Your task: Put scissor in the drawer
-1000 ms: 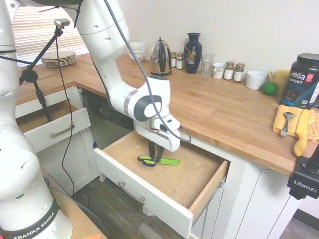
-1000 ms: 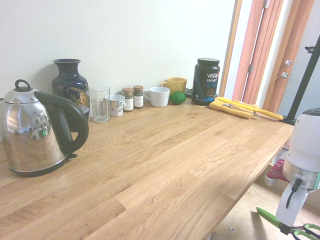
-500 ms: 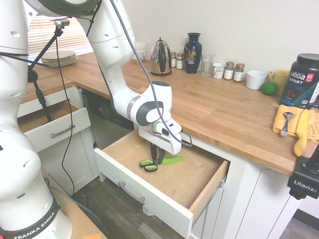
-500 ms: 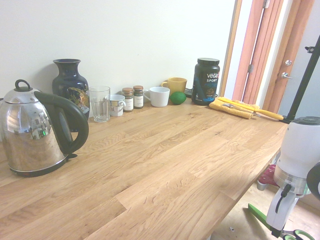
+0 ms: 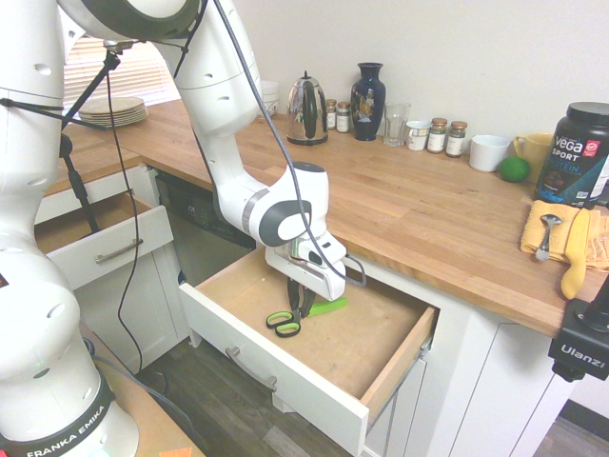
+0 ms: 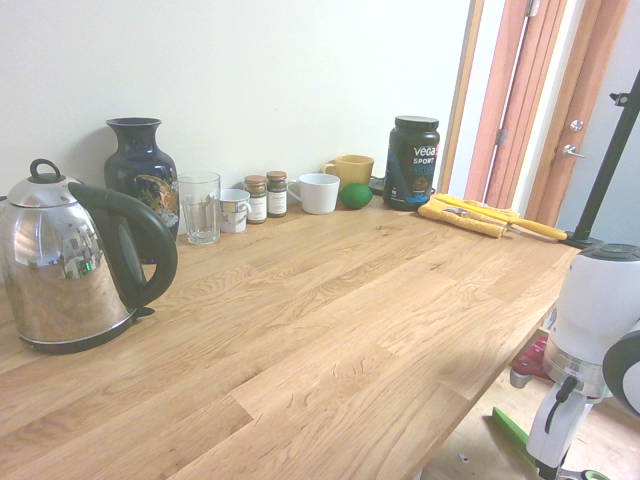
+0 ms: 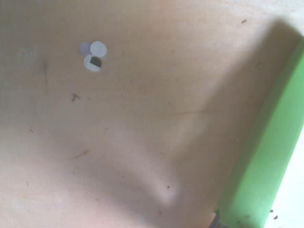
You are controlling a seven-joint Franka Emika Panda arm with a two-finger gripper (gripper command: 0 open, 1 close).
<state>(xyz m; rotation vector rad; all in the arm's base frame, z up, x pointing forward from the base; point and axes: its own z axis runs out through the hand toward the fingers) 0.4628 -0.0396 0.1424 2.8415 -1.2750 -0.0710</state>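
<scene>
The scissor's lime-green sheath (image 5: 328, 307) hangs over the wood bottom inside, so it is time for my gripper to open now, and the scissor would lie in the drawer (image 5: 285, 376).
The scissor (image 5: 285, 324) has black-and-lime loop handles and a lime-green sheath (image 5: 328, 307). It hangs low inside the open drawer (image 5: 285, 376), just over the bare-wood floor (image 7: 118, 142); I cannot tell whether it touches. My gripper (image 5: 299, 311) reaches down into the drawer and is shut on the scissor where the handles meet the sheath. The second exterior view shows the gripper (image 6: 549, 468) at the bottom right edge, with the green sheath (image 6: 510, 432) sticking out to its left. Up close in the wrist view, the sheath (image 7: 266, 156) runs over the drawer floor.
A smaller white drawer (image 5: 100, 249) stands open to the left. The wooden counter (image 5: 409, 209) carries a kettle (image 5: 306, 110), a vase (image 5: 368, 101), jars, mugs, a protein tub (image 5: 579, 154) and a yellow cloth (image 5: 566, 238). Small white stickers (image 7: 93, 55) lie on the drawer floor.
The gripper has sunk deeper into the drawer with the scissor and shifted slightly toward the drawer's back. It has stayed shut throughout.
</scene>
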